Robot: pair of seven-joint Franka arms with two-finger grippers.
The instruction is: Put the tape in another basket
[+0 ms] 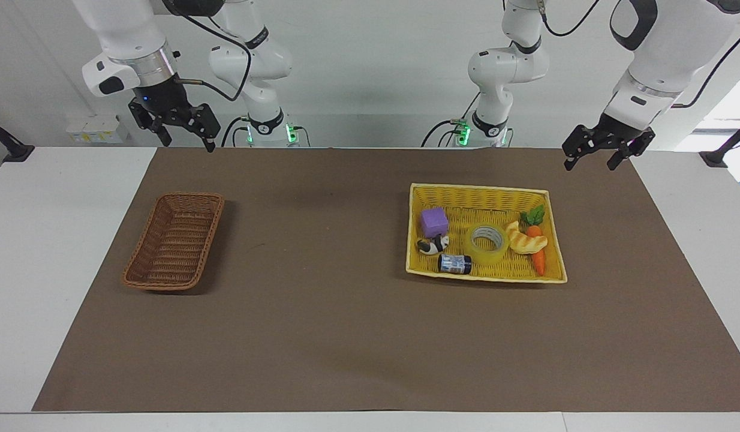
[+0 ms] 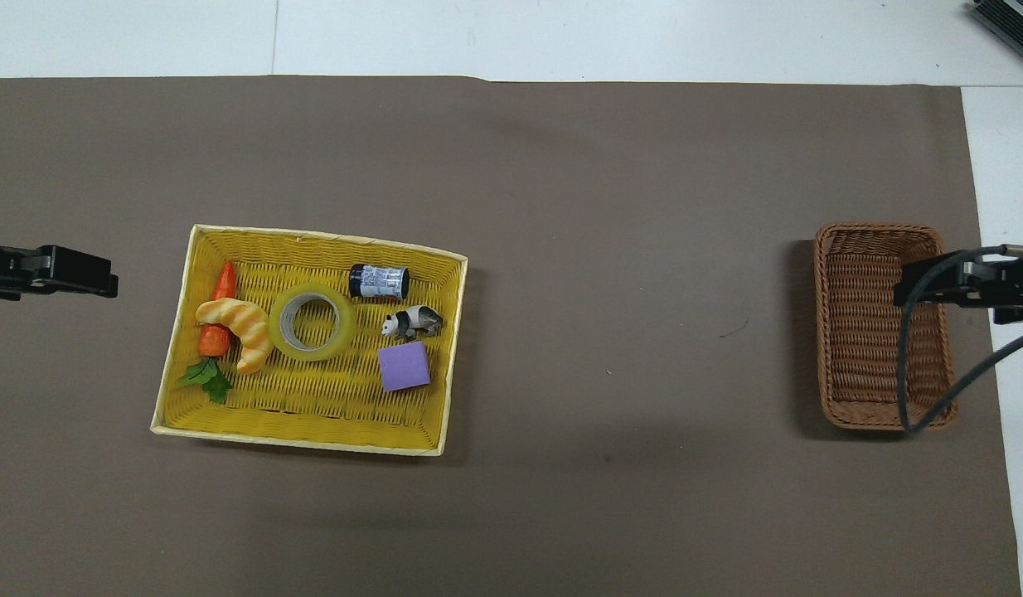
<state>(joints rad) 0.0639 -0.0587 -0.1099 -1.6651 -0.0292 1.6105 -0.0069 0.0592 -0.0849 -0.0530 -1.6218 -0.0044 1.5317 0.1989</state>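
My left gripper needs to grab the tape by its rim point(image 2: 281, 322) next, and then pass it to my right gripper, which will put it into the brown wicker basket point(image 2: 861, 343).
The tape point(image 1: 487, 240) lies flat in the yellow basket point(image 1: 478, 189), between a toy croissant and a small dark jar; it also shows in the overhead view point(image 2: 312, 322). The brown wicker basket point(image 1: 190, 195) stands empty toward the right arm's end of the table, and its rim shows in the overhead view point(image 2: 876, 227). My left gripper point(image 1: 592, 161) hangs open and empty, high over the mat beside the yellow basket. My right gripper point(image 1: 188, 143) hangs open and empty, high over the mat by the brown basket.
The yellow basket point(image 2: 321, 234) also holds a purple cube point(image 2: 404, 366), a panda figure point(image 2: 412, 320), a dark jar point(image 2: 379, 281), a croissant point(image 2: 238, 327) and a toy carrot point(image 2: 221, 286). A brown mat point(image 2: 611, 249) covers the table.
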